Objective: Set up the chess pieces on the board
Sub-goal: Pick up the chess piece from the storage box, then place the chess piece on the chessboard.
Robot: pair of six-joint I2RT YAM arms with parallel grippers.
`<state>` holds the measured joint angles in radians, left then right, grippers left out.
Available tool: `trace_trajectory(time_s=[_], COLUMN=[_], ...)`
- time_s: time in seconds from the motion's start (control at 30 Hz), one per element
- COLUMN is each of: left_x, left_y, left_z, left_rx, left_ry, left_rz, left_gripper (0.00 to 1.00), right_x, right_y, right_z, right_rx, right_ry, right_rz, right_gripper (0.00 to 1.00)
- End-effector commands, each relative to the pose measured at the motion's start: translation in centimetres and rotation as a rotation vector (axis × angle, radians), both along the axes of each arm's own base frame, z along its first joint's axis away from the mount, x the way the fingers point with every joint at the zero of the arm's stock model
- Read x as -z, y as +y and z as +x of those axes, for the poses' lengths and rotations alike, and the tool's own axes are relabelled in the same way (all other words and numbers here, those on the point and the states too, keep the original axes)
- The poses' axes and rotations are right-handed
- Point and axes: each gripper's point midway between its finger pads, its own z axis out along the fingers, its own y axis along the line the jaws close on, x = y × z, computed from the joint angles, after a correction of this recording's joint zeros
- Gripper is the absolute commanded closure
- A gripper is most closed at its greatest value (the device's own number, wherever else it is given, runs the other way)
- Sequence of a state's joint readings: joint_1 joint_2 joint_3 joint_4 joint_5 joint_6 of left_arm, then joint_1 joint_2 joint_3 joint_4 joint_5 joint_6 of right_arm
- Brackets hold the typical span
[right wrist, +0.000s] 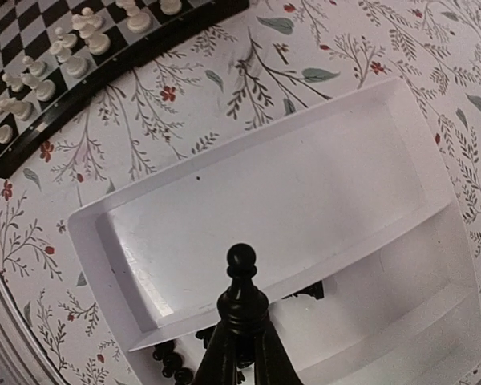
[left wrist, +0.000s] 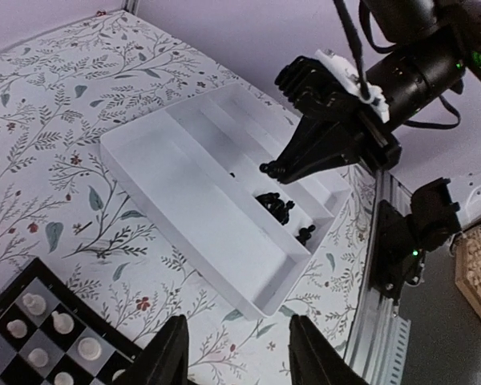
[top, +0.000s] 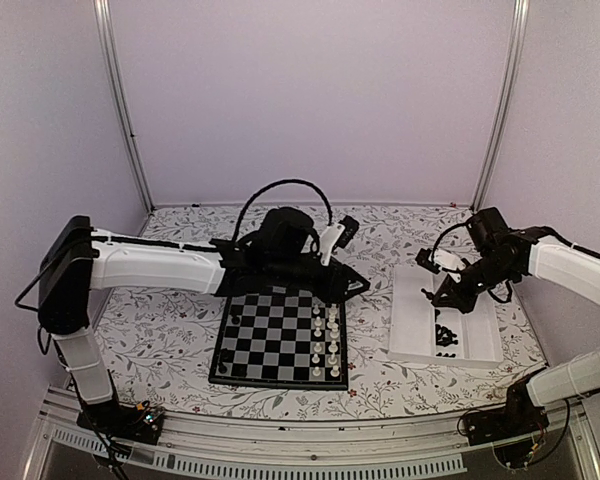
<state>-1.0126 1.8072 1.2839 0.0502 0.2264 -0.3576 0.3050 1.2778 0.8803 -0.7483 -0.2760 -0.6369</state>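
Observation:
The left gripper will next grab the black pawn (right wrist: 241, 293) to set it up on the board. It will hold the pawn by its exposed head (right wrist: 241, 260), so the pawn's base stays free to stand on the board.
The board (top: 280, 340) lies between the arms. A few black chess pieces (top: 234, 322) stand along its left side and white pieces (top: 332, 335) along its right. My right gripper (top: 443, 298) hangs above the white tray (top: 415, 325). In the right wrist view it (right wrist: 242, 330) is shut on a black pawn (right wrist: 241, 293), head up. More black pieces (right wrist: 172, 362) lie loose in the tray's narrow compartment; they also show in the left wrist view (left wrist: 277, 205). My left gripper (left wrist: 239, 357) is open and empty above the table just right of the board's far corner (top: 352, 286).
The tray's wide compartment (right wrist: 264, 184) holds nothing. The board's corner with white pieces (left wrist: 60, 325) shows at the lower left of the left wrist view. The table's near rail (top: 300, 440) and the right arm's base (left wrist: 409, 233) border the tray side.

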Motion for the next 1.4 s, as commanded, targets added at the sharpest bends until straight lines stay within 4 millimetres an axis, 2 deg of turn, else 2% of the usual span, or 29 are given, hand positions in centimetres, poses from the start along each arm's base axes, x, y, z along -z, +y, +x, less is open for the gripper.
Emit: trace_trajectory(time_s=[0.0,0.13,0.33,0.77,1.0,1.37], left_x=[-0.9,-0.3,0.3,1.2,1.5,1.5], left_y=[-3.7,-5.9,-8.3,-10.9,-11.9,-11.7], left_z=[-0.3,-0.5,-1.2,-2.3,-3.3,-3.3], left_rx=[0.091,0.14,0.198,0.269,0.308,0.303], left_ry=[0.125,0.183,0.227,0.271,0.288,0.29], left_rz=[-0.184,-0.228,-0.256,-0.257,-0.249,-0.239], left_gripper=[0.55,0.55,0.55,0.57,0.65,0.9], right_x=[-3.7,-4.7,-4.4,-4.3,-4.2,-4.2], right_y=[4.5,5.7,6.2,6.7,6.6,6.7], right_z=[-1.9,-3.3,-4.3,-4.6,-4.5,-4.2], right_rx=[-0.167,-0.231,-0.27,-0.292,-0.284,-0.28], right_ry=[-0.022,-0.014,0.013,0.023,0.02,0.017], right_rz=[0.202,0.265,0.273,0.271,0.263,0.264], right_gripper=[1.0,1.0,0.99,0.99,0.99,0.99])
